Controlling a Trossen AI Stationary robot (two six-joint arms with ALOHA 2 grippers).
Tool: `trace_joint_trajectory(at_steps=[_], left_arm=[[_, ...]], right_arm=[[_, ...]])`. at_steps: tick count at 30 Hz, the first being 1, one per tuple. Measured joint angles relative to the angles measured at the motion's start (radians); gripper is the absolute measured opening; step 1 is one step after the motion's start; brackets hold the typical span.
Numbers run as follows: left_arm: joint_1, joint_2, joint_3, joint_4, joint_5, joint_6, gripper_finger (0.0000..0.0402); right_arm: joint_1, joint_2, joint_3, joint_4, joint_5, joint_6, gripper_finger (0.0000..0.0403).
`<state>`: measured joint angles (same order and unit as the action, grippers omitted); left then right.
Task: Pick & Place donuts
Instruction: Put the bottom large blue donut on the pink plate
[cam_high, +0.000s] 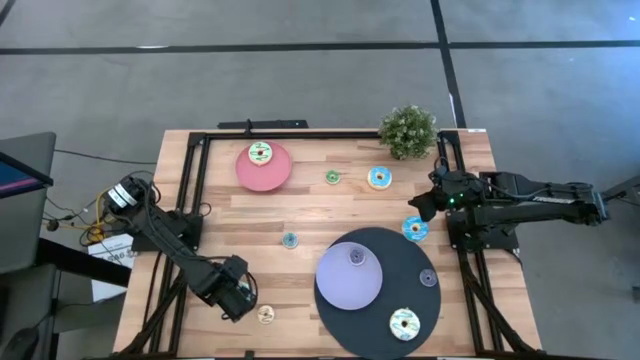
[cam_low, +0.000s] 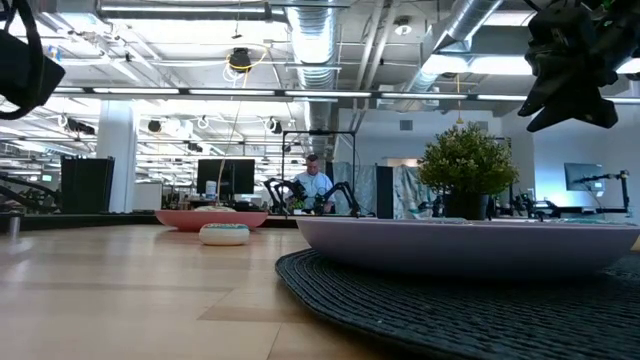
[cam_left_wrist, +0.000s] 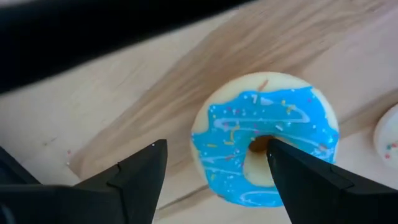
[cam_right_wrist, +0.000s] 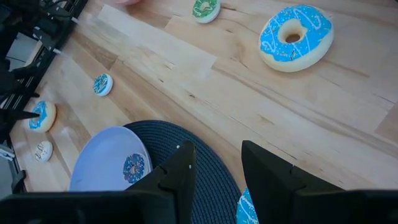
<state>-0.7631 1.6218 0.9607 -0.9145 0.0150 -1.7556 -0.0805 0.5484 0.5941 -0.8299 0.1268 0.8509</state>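
The blue-iced donut should go on the pink plate, so next my left gripper will grab it by its ring between hole and rim (cam_left_wrist: 225, 154).
My left gripper (cam_left_wrist: 216, 149) is open at the table's near left, low over a blue-iced donut (cam_left_wrist: 267, 146) that lies flat on the wood. One finger stands beside the donut and the other over its hole. In the high view the gripper (cam_high: 236, 296) hides this donut. A small cream donut (cam_high: 265, 315) lies just beside it. My right gripper (cam_right_wrist: 217, 149) is open and hovers above another blue donut (cam_high: 415, 228) at the dark mat's far right edge. More donuts: one on the pink plate (cam_high: 260, 153), a green one (cam_high: 333, 177), a blue one (cam_high: 379, 178) and a tiny teal one (cam_high: 289, 240). My left gripper comes at the blue-iced donut from above, one finger (cam_left_wrist: 292, 174) over the hole (cam_left_wrist: 258, 144) and the other clear of the rim. Whether either finger touches the donut, I cannot tell. It lies flat on the table.
A round dark mat (cam_high: 440, 255) at the near right carries a lavender plate (cam_high: 335, 290) with one donut (cam_high: 356, 257), a purple donut (cam_high: 428, 278) and a white sprinkled one (cam_high: 404, 323). A potted plant (cam_high: 408, 130) stands at the far edge. Black frame rails (cam_high: 190, 170) run along both sides.
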Motion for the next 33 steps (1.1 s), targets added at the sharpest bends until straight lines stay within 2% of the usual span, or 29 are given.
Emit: trace_joint_trajectory(at_steps=[8,15,27,30,33], left_arm=[[0.0,0.0,-0.017,0.005,0.0,0.068,0.027],[0.0,0.0,-0.118,0.157,0.025,0.053,0.027],[0.0,-0.001,-0.121,0.171,0.027,0.051,0.0269],[0.0,-0.001,-0.121,0.176,0.035,0.045,0.0254],[0.0,-0.001,-0.121,0.185,0.054,0.046,0.0222]], right_arm=[[0.0,0.0,0.0,0.0,0.0,-0.003,0.0121],[0.0,0.0,0.0,0.0,0.0,-0.005,0.0121],[0.0,0.0,0.001,0.0,0.0,-0.005,0.0121],[0.0,0.0,0.001,0.0,0.003,-0.005,0.0121],[0.0,0.0,0.001,0.0,0.003,-0.005,0.0121]])
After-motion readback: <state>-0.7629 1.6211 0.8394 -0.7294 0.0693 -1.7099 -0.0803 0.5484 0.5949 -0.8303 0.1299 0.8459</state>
